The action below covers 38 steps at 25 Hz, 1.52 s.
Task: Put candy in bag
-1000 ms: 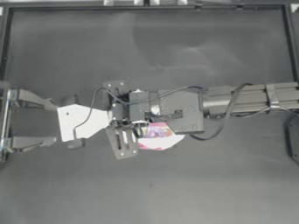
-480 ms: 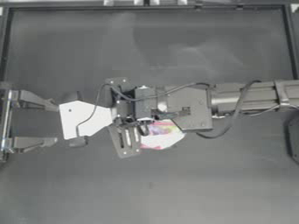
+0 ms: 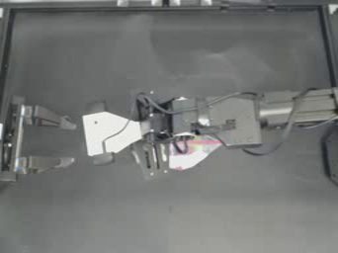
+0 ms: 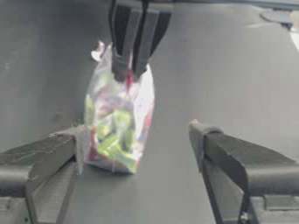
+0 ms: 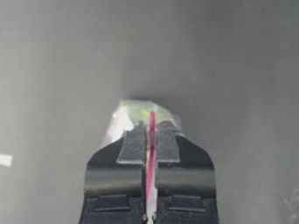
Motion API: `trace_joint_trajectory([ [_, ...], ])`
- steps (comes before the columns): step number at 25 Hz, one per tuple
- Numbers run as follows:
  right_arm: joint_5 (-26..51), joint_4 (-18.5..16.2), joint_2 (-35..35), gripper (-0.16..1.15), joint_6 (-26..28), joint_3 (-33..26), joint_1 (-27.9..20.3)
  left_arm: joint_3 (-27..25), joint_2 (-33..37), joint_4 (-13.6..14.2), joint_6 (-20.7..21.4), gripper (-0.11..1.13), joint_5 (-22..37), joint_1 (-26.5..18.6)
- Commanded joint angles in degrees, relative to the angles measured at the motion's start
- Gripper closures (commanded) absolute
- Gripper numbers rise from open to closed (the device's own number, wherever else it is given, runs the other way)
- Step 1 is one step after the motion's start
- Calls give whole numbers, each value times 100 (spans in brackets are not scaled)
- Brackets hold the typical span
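Note:
The bag's opening needs to be held open for the candy, so I should next grab the bag by its pink-red strip with my left gripper.
The bag [image 4: 116, 122], a clear pouch with colourful sweets showing through it, hangs upright off the table. My right gripper [image 5: 151, 146] is shut on the pink-red strip along its top edge and points downward at the table's middle [image 3: 178, 144]. My left gripper [image 4: 137, 144] stands open, clear of the bag. From above, the bag [image 3: 190, 152] shows partly under the right arm's wrist. A small whitish tip [image 4: 97, 51] sticks up at the bag's top corner; I cannot tell whether it is the candy.
The dark table [image 3: 198, 59] lies bare around the arms, bounded by a raised frame [image 3: 165, 7] at the far edge. The left arm's open gripper sits at the left edge.
Both arms and the hanging bag have drifted a little to the right. The right gripper has kept its hold on the strip and the left gripper has stayed open.

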<state>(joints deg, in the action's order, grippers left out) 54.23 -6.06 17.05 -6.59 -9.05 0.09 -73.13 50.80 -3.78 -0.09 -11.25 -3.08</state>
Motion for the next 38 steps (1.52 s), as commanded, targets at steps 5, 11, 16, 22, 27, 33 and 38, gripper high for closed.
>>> trace_joint_trajectory([
  [5,-536,-35,-545,93,149,396,9,352,-861,-18,0,5,-475,-79],
  [11,-765,-35,-589,93,167,510,9,642,-1564,-9,26,5,-809,-176],
  [16,-809,-62,-589,93,176,519,9,791,-2048,-53,26,5,-984,-272],
  [22,-905,-62,-589,93,176,527,9,967,-2522,-114,26,5,-1274,-272],
  [27,-967,-70,-589,93,185,554,9,1055,-2813,-149,26,5,-1433,-281],
  [33,-967,-308,-589,93,466,598,0,1239,-3085,-149,26,5,-1441,-272],
  [38,-967,-519,-589,93,721,659,0,1310,-3252,-167,26,5,-1485,-272],
])
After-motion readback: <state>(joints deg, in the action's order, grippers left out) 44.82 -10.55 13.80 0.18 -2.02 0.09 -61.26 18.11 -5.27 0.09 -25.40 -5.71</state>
